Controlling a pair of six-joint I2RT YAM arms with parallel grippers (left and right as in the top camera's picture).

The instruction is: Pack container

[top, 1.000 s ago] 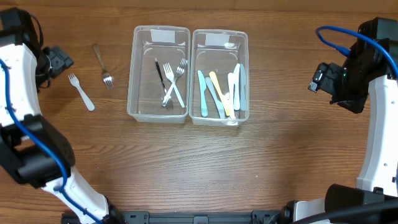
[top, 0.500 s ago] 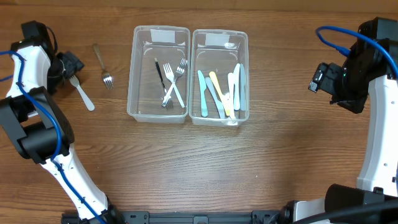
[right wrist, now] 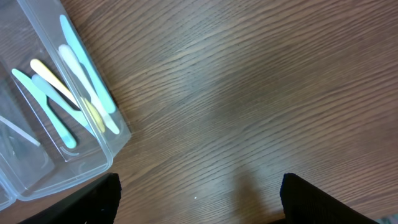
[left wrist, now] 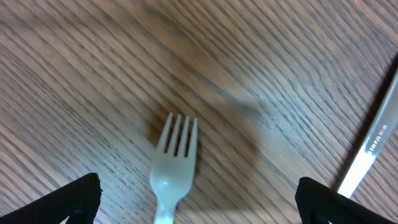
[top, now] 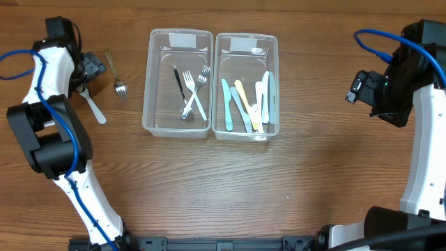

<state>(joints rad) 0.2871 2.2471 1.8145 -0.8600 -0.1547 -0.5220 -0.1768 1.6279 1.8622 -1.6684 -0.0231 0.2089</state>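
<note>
The left gripper should next grab the white fork by its neck (left wrist: 167,200), so the fork's handle stays free to settle among the forks in the container.
A white plastic fork (top: 93,106) lies on the table left of two clear containers; it shows close up in the left wrist view (left wrist: 173,155). A metal fork (top: 115,72) lies beside it, its handle at the right edge of the left wrist view (left wrist: 370,149). My left gripper (top: 85,68) is open, low over the white fork's tines, with the fork between its fingers (left wrist: 198,205). The left container (top: 153,77) holds several forks. The right container (top: 272,56) holds pastel plastic knives (right wrist: 68,93). My right gripper (top: 359,87) is open and empty over bare table (right wrist: 199,199).
The two containers stand side by side at the table's middle back. The right container's corner (right wrist: 106,149) lies left of my right gripper. Bare wood lies in front of the containers and to their right.
My left gripper has swung right from the table's left edge to the white fork's tines. The right arm and all cutlery have not moved.
</note>
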